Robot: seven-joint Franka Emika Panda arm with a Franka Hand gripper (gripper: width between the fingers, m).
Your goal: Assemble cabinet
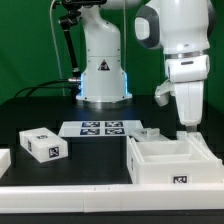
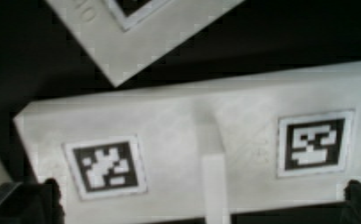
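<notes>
I need to assemble the cabinet, so my gripper should next grab one of its white doors by the raised rib between the black-and-white tags.
The cabinet, a big white open shell with inner compartments and a tag on its front, stands at the exterior view's right. My gripper hangs just above its far wall. In the wrist view a flat white piece fills the picture close up, with two black-and-white tags and a raised rib between them. My gripper is open; its dark fingertips show wide apart at both sides of the rib. I cannot tell whether they touch it.
The marker board lies flat in the middle. A small white tagged block lies at the exterior view's left. Another small white piece lies behind the cabinet. The robot base stands at the back.
</notes>
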